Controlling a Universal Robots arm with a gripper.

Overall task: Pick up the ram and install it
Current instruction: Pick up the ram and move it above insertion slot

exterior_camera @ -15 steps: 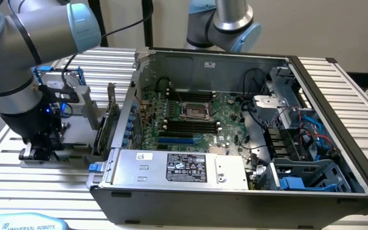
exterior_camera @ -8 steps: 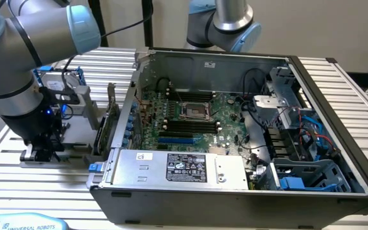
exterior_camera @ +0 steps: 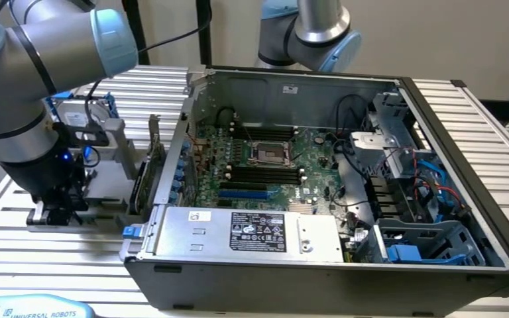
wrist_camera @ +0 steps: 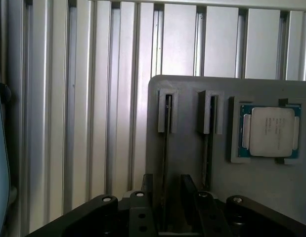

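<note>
The ram's end is enclosed by a slotted post of the grey holder. My gripper should next grab the ram by the exposed middle of its upper edge [wrist_camera: 165, 190].
A thin dark ram [wrist_camera: 165, 143] stands on edge in a slot of the grey holder [wrist_camera: 187, 89]. A second stick [wrist_camera: 208, 153] stands in the neighbouring slot. My gripper [wrist_camera: 167, 181] is open, its two black fingers [wrist_camera: 148, 181] on either side of the first ram with a gap on both sides. In the exterior view my gripper [exterior_camera: 56, 213] hangs low over the holder [exterior_camera: 104, 182], to the left of the open computer case [exterior_camera: 325, 265]. The black memory slots [exterior_camera: 264, 173] lie on the motherboard inside the case.
A CPU [wrist_camera: 271, 131] sits in a pocket of the holder beside the sticks. A green expansion card [exterior_camera: 153, 165] stands upright between holder and case. A power supply [exterior_camera: 246, 232] and cables [exterior_camera: 396, 185] crowd the case. A second arm [exterior_camera: 312, 33] stands behind it.
</note>
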